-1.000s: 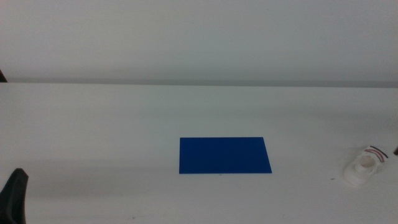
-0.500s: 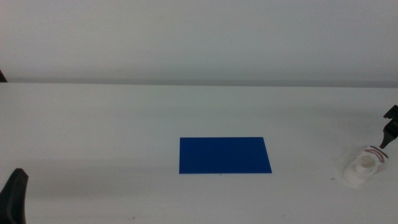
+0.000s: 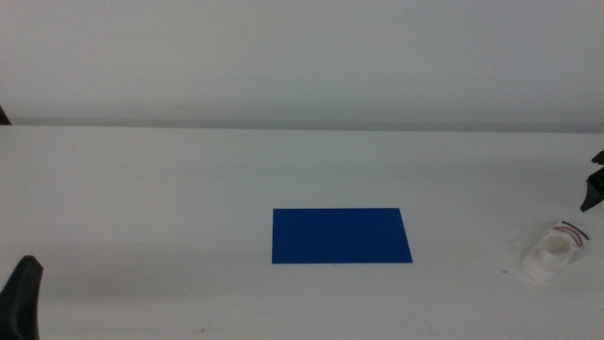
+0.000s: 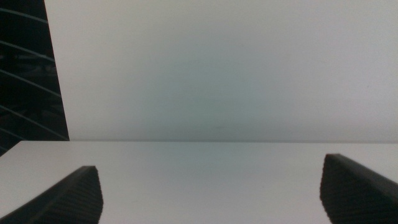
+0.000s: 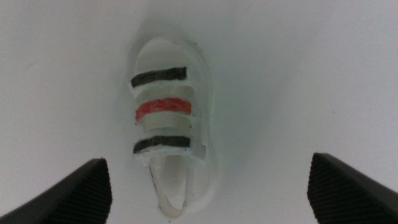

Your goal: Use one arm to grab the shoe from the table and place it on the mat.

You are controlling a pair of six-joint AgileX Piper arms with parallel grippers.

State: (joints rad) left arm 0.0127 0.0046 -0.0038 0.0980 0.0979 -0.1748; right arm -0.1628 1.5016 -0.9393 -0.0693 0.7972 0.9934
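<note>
The robot's right gripper should next grab across the shoe's narrow middle by the straps, because the shoe is long from toe to heel (image 5: 174,124).
The small white shoe (image 3: 553,251) with two dark straps and one red strap lies on the table at the far right, well right of the dark blue mat (image 3: 341,235). My right gripper (image 3: 595,192) shows only as a dark tip at the right edge, just above the shoe. In the right wrist view the shoe (image 5: 169,134) lies between the wide-apart jaws of the right gripper (image 5: 208,193), which stands open over it without touching. My left gripper (image 4: 211,193) waits open at the bottom left corner with nothing between its jaws.
The white table (image 3: 170,189) meets a pale wall at the back. The left arm's dark tip (image 3: 21,297) sits at the bottom left edge. A dark slatted area (image 4: 25,68) shows beside the wall in the left wrist view.
The right gripper's tip came in at the right edge above the shoe, then drew slightly up and right. Shoe, mat and left arm have not moved.
</note>
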